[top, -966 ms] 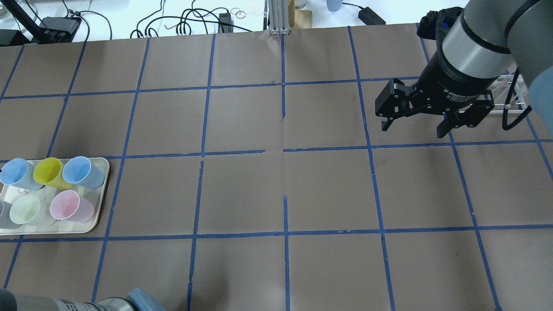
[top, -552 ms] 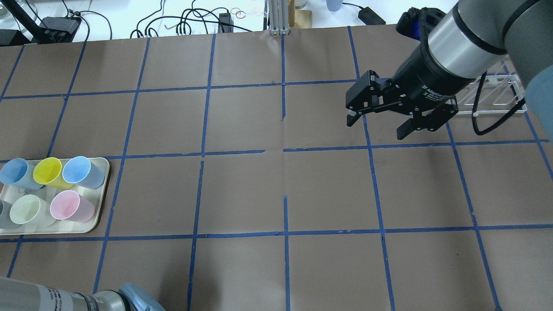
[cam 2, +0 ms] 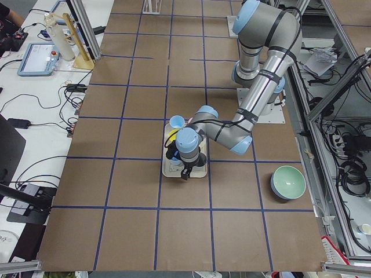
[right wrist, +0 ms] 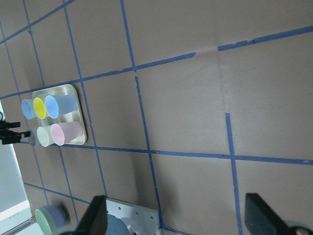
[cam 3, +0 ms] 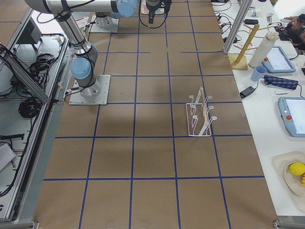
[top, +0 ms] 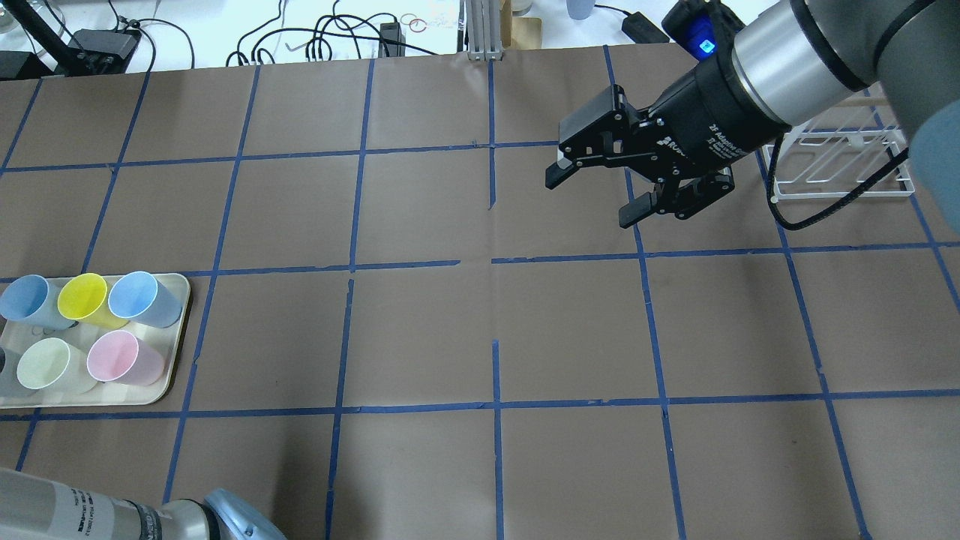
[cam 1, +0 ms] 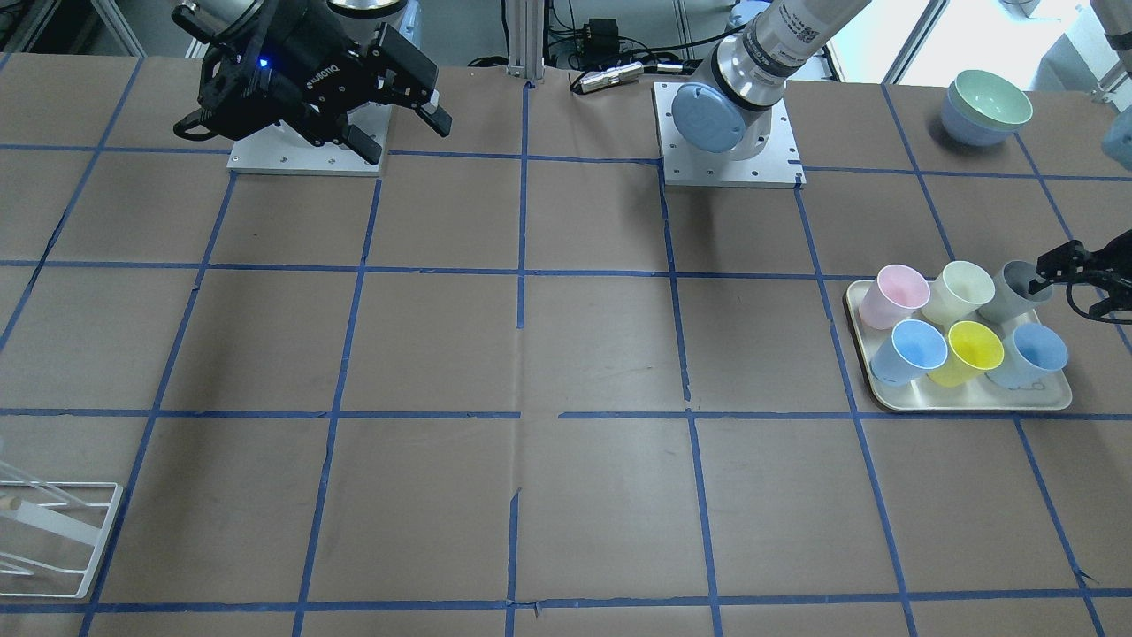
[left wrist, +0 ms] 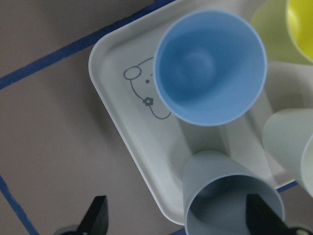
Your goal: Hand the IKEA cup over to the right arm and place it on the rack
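The cup should be grabbed by its rim (cam 1: 1048, 294) next with my left gripper. The pale grey IKEA cup's base (cam 1: 994, 310) then stays free for my right gripper.
The IKEA cup (cam 1: 1013, 292), pale grey, stands upright at the corner of the cream tray (cam 1: 973, 402) nearest the robot. It fills the bottom of the left wrist view (left wrist: 230, 196). My left gripper (cam 1: 1074, 281) is open, low beside this cup. One fingertip (left wrist: 257, 210) shows over the cup's mouth and the other lies outside it. My right gripper (top: 589, 199) is open and empty, in the air right of the table's centre. The white wire rack (top: 840, 169) stands behind it, by the table's right edge.
The tray also holds two light blue cups (cam 1: 915, 349), a yellow one (cam 1: 973, 349), a pink one (cam 1: 893, 296) and a pale green one (cam 1: 959, 292). Stacked bowls (cam 1: 986, 106) sit beyond the tray. The rack shows in the right side view (cam 3: 200, 114).
My right gripper has swung left, away from the rack and toward the table's centre, still open. The left arm's elbow has shifted a little at the bottom left.
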Controlling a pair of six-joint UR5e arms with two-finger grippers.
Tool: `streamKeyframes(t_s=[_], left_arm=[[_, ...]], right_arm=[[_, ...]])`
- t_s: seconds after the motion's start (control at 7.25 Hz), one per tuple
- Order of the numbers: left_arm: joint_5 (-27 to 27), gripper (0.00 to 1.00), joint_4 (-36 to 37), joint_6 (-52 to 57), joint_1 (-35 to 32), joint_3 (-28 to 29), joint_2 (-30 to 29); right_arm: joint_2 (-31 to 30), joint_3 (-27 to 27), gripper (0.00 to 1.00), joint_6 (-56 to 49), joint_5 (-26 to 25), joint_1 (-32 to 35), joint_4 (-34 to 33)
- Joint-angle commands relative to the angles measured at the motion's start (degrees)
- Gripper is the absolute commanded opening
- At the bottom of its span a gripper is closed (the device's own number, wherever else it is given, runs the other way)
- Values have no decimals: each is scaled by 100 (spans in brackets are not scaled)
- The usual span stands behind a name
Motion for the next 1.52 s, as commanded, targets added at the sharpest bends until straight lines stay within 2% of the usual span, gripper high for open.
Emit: streamKeyframes(t_s=[0.0,0.14,0.28,0.41,0.69,0.83,1.1,1.38], left_arm=[[76,100,9,-15,2,5,-144],[76,82,9,-32,-7,-3,-161],[76,56,0,-76,-7,-4,-162],[76,38,9,-76,-7,5,-162],[94,19,-35,-94,-24,-3,-118],[94,9,-52,-94,-24,14,-109],[76,1,-183,-94,-24,31,-65],[76,0,-544,-103,-146,320,75]], right_arm=[[76,15,100,-315,441,-186,2],[190,84,100,-448,467,-300,11],[191,102,100,-440,485,-319,11],[191,103,100,-440,572,-327,20],[209,111,100,-449,1010,-354,20],[278,111,100,-475,1491,-354,28],[305,111,100,-693,2186,-363,28],[393,129,100,-836,3187,-389,55]])
